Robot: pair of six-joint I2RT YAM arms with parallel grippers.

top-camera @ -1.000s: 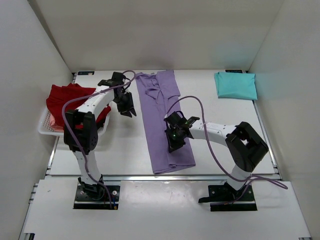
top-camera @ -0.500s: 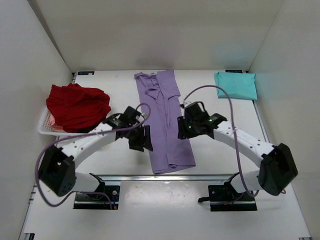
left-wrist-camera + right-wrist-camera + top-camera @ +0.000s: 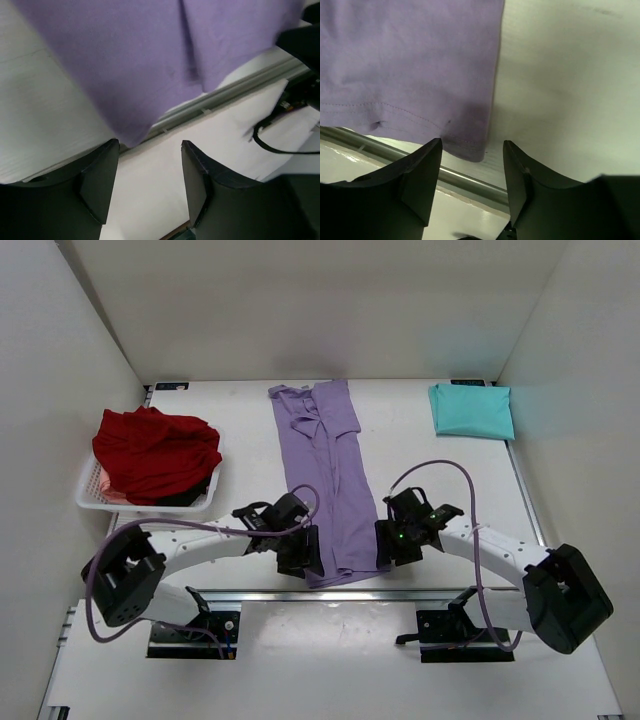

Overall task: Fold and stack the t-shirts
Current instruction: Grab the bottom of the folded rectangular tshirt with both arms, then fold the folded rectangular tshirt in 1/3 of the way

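My left gripper should next grab the lavender-purple t-shirt's hem corner (image 3: 313, 582) (image 3: 132, 137) opposite my right gripper's hem corner, to fold the hem evenly over the folded lavender-purple t-shirt.
The lavender-purple t-shirt (image 3: 328, 475) lies folded into a long strip down the middle of the table, its hem at the near edge. My left gripper (image 3: 304, 556) is open at the hem's left corner (image 3: 131, 136). My right gripper (image 3: 392, 543) is open at the hem's right corner (image 3: 470, 150). Neither holds any cloth. The teal t-shirt (image 3: 471, 410) lies folded at the far right. The deep red t-shirts (image 3: 155, 454) are heaped in the basket.
The white slotted basket (image 3: 92, 496) stands at the left. A metal rail (image 3: 330, 591) runs along the table's near edge, also seen in the right wrist view (image 3: 470, 179). White walls close in the back and both sides.
Both grippers have moved toward the near edge, from the sides of the purple strip's middle down to its two hem corners.
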